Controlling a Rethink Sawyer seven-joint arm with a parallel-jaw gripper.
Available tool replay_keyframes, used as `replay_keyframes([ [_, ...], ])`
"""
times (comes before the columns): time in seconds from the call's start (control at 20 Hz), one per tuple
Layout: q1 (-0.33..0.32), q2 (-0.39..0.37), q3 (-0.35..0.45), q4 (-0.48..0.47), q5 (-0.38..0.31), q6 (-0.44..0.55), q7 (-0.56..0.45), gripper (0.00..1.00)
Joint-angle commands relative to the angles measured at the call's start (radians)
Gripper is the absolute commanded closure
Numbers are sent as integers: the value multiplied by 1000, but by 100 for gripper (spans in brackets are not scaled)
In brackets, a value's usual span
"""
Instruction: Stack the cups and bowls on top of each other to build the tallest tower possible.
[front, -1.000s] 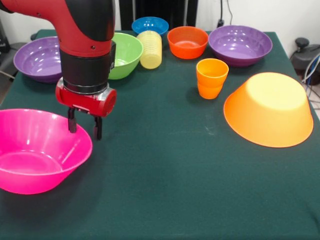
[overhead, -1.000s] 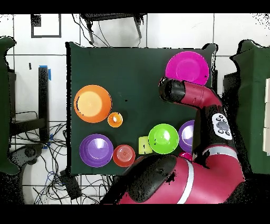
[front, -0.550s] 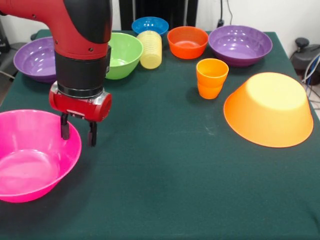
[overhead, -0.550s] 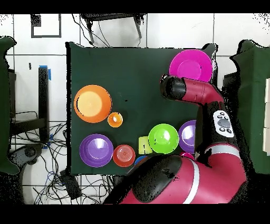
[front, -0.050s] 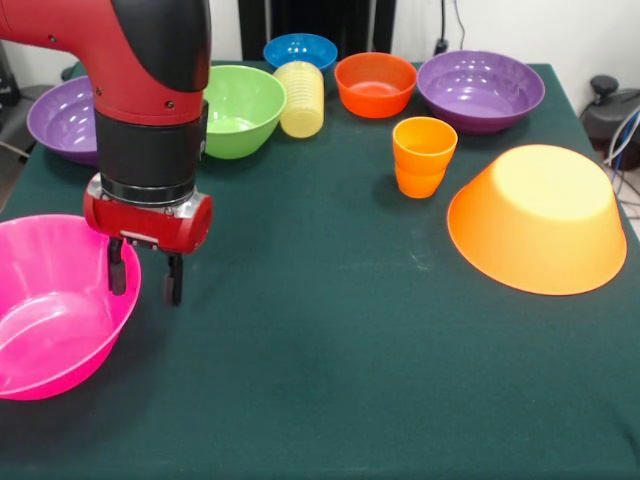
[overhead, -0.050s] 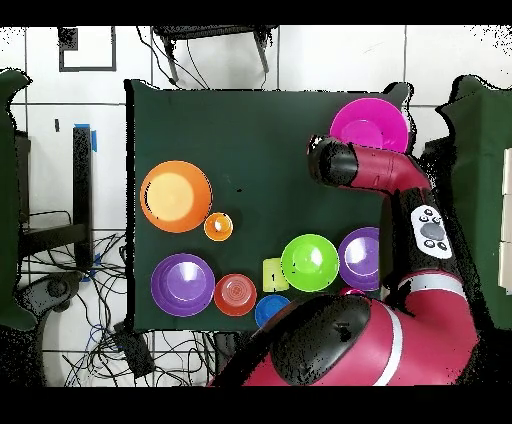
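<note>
The large pink bowl is next for the robot's gripper to grab, by the thin edge of its rim (front, -0.050s: 139, 269), because its round body (front, -0.050s: 50, 325) is wider than the gap between the fingers.
My gripper (front, -0.050s: 145, 278) is open and straddles the right rim of the large pink bowl (front, -0.050s: 50, 320), one finger inside and one outside. The pink bowl (overhead, -0.050s: 365, 122) sits upright close to the table's edge. A large orange bowl (front, -0.050s: 540, 215) lies upside down on the right. Beside it stands an orange cup (front, -0.050s: 424, 155). A ribbed pale yellow cup (front, -0.050s: 300, 97) lies on its side by the green bowl (front, -0.050s: 240, 105). Along the back are a blue bowl (front, -0.050s: 300, 48), an orange-red bowl (front, -0.050s: 375, 82) and two purple bowls (front, -0.050s: 480, 88) (front, -0.050s: 60, 115). In the overhead view the arm (overhead, -0.050s: 370, 180) hides the gripper.
The dark green table cloth (front, -0.050s: 330, 330) covers the whole table. Cables and equipment lie off the table's right side (front, -0.050s: 610, 110). In the overhead view the arm crosses over one purple bowl (overhead, -0.050s: 358, 255).
The gripper has moved left and slightly nearer in the front view, and the pink bowl has slid left with it, further toward the table's edge. The other bowls and the cups have not moved.
</note>
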Motion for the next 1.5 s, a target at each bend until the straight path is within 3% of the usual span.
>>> replay_keyframes([
  [0.05, -7, 45, 134, -25, -133, -31, -258, 0],
  [0.3, -3, 48, 138, -40, -157, -4, -235, 0],
  [0.5, -31, 43, 175, -11, -180, -61, -222, 0],
  [0.55, -40, 43, 186, -5, -185, -78, -219, 100],
  [0.75, -26, 39, 163, -13, -185, -60, -158, 100],
  [1.05, -78, 73, 245, -29, -191, -18, -269, 100],
  [1.3, -100, 66, 281, -44, -162, 107, -309, 100],
  [1.5, -95, 8, 259, 27, -98, 197, -203, 100],
])
